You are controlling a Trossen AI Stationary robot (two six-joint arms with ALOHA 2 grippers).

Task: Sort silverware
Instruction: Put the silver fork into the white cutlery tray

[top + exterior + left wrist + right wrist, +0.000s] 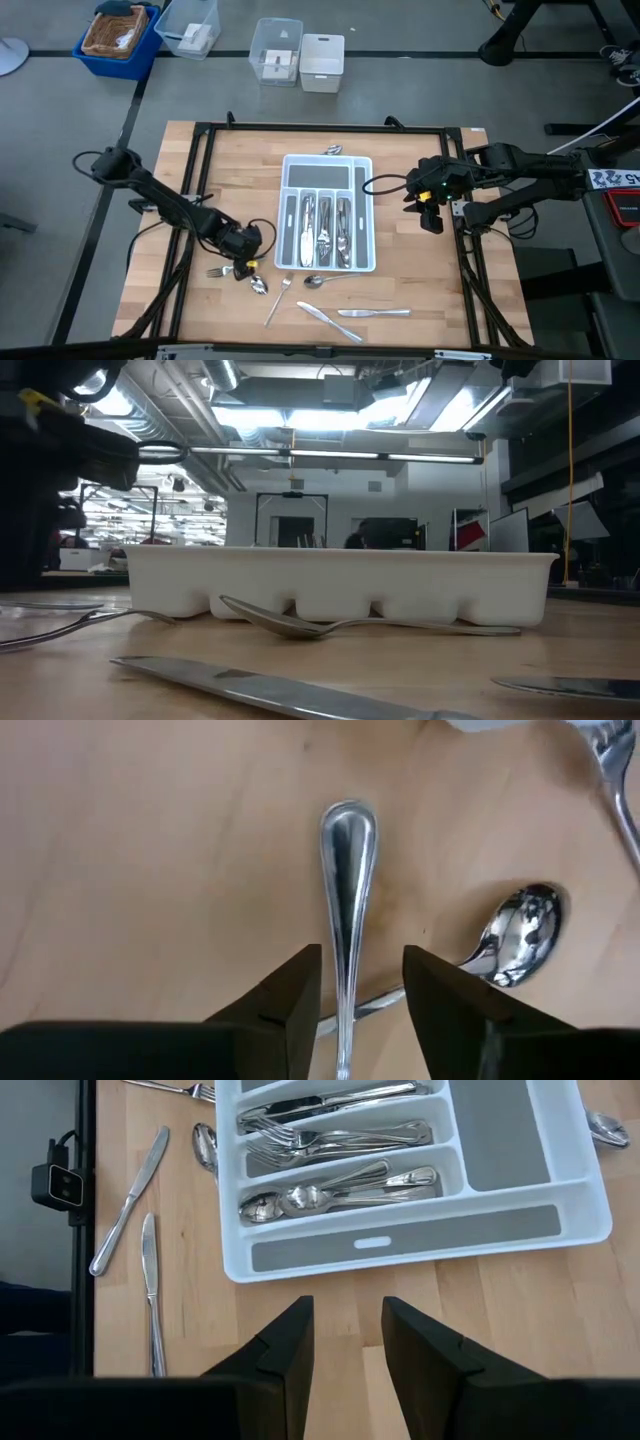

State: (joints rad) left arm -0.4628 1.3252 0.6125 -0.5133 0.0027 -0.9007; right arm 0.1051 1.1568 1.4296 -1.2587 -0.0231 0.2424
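Observation:
The fork belongs in the tray (328,212), so my left gripper must grab its slim handle next.
The silverware is partly in the white tray (328,212), where several pieces lie in the slots (330,1185). The rest lies loose on the wooden table near the front: two forks (279,300), two spoons (325,280) and two knives (328,320). My left gripper (243,262) points down, left of the tray's near corner. It is open, with one finger on each side of a utensil's slim handle (347,870), which lies across a spoon's handle. The utensil's head is a fork's. A spoon's bowl (520,935) lies beside it. My right gripper (347,1340) hangs open above the table, right of the tray.
One spoon (333,150) lies at the tray's far edge. A fork (217,271) and a spoon (259,285) lie by my left gripper. Beyond the table's far edge stand a blue bin (118,38) and clear and white containers (277,50). Bare wood lies right of the tray.

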